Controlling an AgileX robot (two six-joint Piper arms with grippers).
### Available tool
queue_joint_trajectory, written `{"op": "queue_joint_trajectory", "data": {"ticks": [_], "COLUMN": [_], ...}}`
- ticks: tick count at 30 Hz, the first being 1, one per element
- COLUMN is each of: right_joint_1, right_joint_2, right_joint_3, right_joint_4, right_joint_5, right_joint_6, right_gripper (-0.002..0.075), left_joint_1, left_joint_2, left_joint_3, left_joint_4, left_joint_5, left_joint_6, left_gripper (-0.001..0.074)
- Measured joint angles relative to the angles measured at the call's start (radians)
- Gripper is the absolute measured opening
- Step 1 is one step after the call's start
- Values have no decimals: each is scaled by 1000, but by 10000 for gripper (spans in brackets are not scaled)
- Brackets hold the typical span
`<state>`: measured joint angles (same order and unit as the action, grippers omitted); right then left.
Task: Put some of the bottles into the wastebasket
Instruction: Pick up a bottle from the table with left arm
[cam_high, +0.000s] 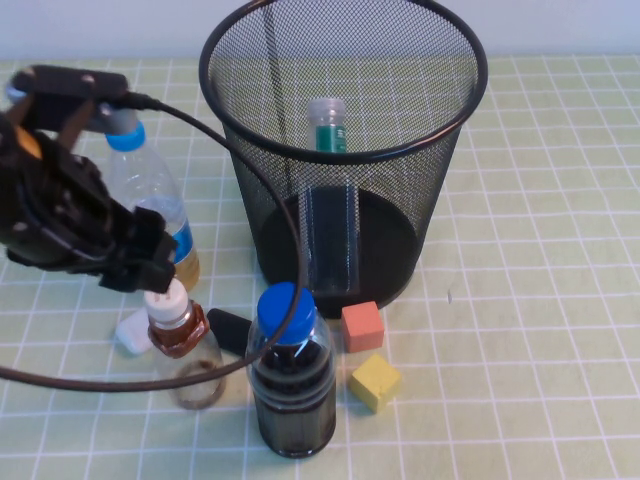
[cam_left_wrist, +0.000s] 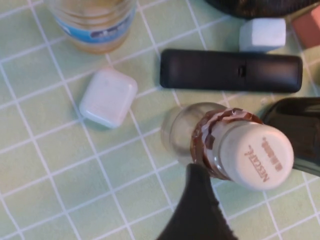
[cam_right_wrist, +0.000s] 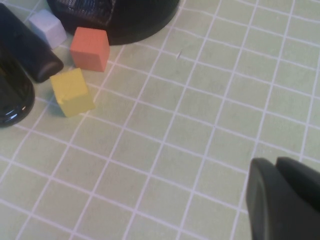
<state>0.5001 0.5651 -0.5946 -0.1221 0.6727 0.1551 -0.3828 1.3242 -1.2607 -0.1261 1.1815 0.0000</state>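
The left gripper's fingers stop above the cream cap (cam_high: 172, 325) of the squat bottle and would miss if they closed now, so the left gripper should first go lower.
The wastebasket (cam_high: 345, 60) stands at the table's middle back. The taller clear bottle with the green label (cam_high: 328, 135) stands upright inside it. The small squat bottle with the cream cap (cam_high: 172, 325) stands on the table in front, left of the bin. My left gripper (cam_high: 148, 262) hovers just above and left of its cap. In the left wrist view one black finger (cam_left_wrist: 196, 205) lies beside the cap (cam_left_wrist: 255, 156) without touching it, and the other finger is out of frame; the gripper is open. My right gripper (cam_right_wrist: 285, 197) is shut and empty, held up toward the front right, out of the high view.
A slim blue-capped bottle (cam_high: 150, 195) stands behind the left arm. A wide blue-capped bottle of dark liquid (cam_high: 292, 385) stands at the front. An orange cube (cam_high: 362, 326), a yellow cube (cam_high: 374, 381), a black bar (cam_left_wrist: 230, 70) and a white case (cam_left_wrist: 107, 96) lie nearby.
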Motion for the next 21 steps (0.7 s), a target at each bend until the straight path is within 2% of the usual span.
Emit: {"op": "queue_joint_trajectory", "data": {"ticks": [6,14,16,21], "right_joint_1": [0,0,0,0], "right_joint_2": [0,0,0,0], "right_joint_3": [0,0,0,0], "right_joint_4": [-2,-2,-2,-2], "right_joint_5": [0,0,0,0], "right_joint_6": [4,10,10,10], "right_gripper": [-7,-7,-7,-7], "left_joint_1": [-31,-31,-31,-31], "left_joint_2": [87,157,165,170], "left_joint_3": [-4,-5,-5,-5], "left_joint_4": [1,-14,-13,-4], "left_joint_5": [13,11,9,-3], "left_joint_6": [0,0,-5,-5], "left_gripper": [457,452,422,285]}}
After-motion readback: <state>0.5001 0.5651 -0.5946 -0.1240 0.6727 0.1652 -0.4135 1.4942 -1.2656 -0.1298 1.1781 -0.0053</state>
